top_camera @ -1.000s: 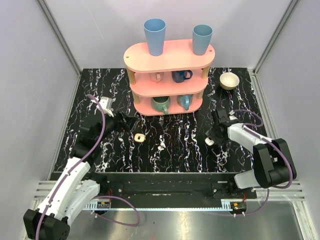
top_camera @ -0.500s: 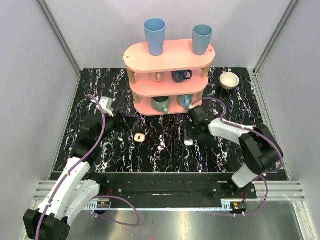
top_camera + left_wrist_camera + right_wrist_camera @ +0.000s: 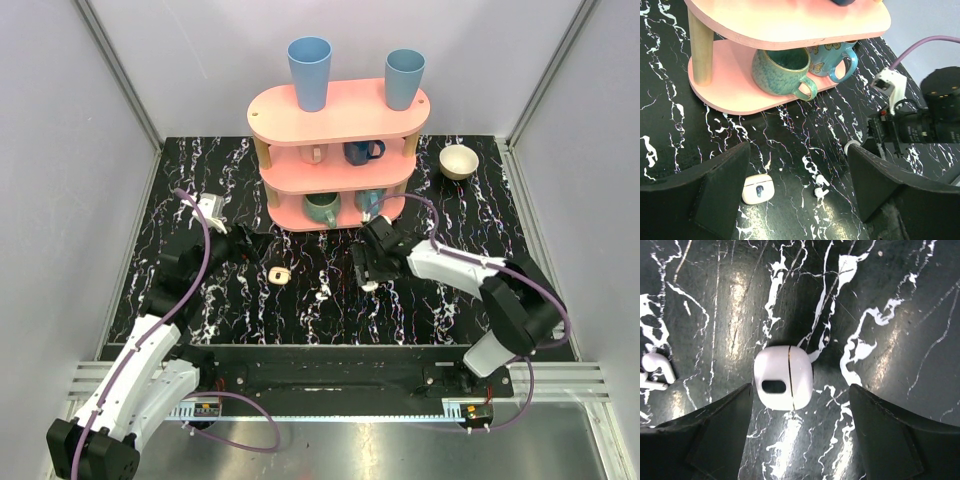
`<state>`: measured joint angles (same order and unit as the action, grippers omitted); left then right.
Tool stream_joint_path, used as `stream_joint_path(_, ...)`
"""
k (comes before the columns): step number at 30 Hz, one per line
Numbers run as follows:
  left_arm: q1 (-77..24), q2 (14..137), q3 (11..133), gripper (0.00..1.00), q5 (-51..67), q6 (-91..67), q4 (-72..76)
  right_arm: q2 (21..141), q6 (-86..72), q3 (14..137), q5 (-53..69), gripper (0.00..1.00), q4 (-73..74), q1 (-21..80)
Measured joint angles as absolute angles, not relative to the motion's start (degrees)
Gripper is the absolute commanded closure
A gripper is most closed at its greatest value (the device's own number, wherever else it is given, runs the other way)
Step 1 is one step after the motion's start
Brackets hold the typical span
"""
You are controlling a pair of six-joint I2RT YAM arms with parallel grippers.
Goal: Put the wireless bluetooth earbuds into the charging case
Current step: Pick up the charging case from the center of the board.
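My right gripper is to grab the white charging case (image 3: 370,286) (image 3: 784,377) next, across the ends of its lid and base. This leaves its other edges free for the handover to my left gripper.
Two tiny white earbuds (image 3: 819,185) lie side by side on the black marble table, also at the left edge of the right wrist view (image 3: 655,371) and in the top view (image 3: 322,295). A closed white charging case (image 3: 784,377) lies flat on the table, just ahead of and between my right gripper's (image 3: 800,440) open fingers; it shows in the top view (image 3: 370,285). A beige case with a small display (image 3: 758,189) lies left of the earbuds. My left gripper (image 3: 797,200) is open and empty, held above the beige case and the earbuds.
A pink three-tier shelf (image 3: 338,160) with mugs stands at the back middle, two blue cups on top. A teal mug (image 3: 782,70) and a blue mug (image 3: 832,57) sit on its lowest tier. A cream bowl (image 3: 458,161) sits at the back right.
My right arm has swung left from the table's right side to the middle, and the white case has shifted left with it. The left arm has not moved.
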<state>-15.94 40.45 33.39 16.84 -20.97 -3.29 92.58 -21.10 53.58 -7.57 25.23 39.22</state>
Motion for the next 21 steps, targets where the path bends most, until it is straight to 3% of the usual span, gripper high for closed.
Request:
stream_joint_path(6,-15.94,40.62,33.39,0.17,16.84,-20.97,-3.31,85.95,-25.98,49.08,-8.43,0.24,22.59,39.42)
stream_joint_path(16,-15.92,40.62,33.39,0.17,16.84,-20.97,-3.29,78.94,-44.21,44.77,-12.27,0.25,20.12,39.44)
stream_joint_path(21,-15.94,40.62,33.39,0.17,16.84,-20.97,-3.31,80.64,-43.29,45.32,-9.93,0.25,17.12,39.48)
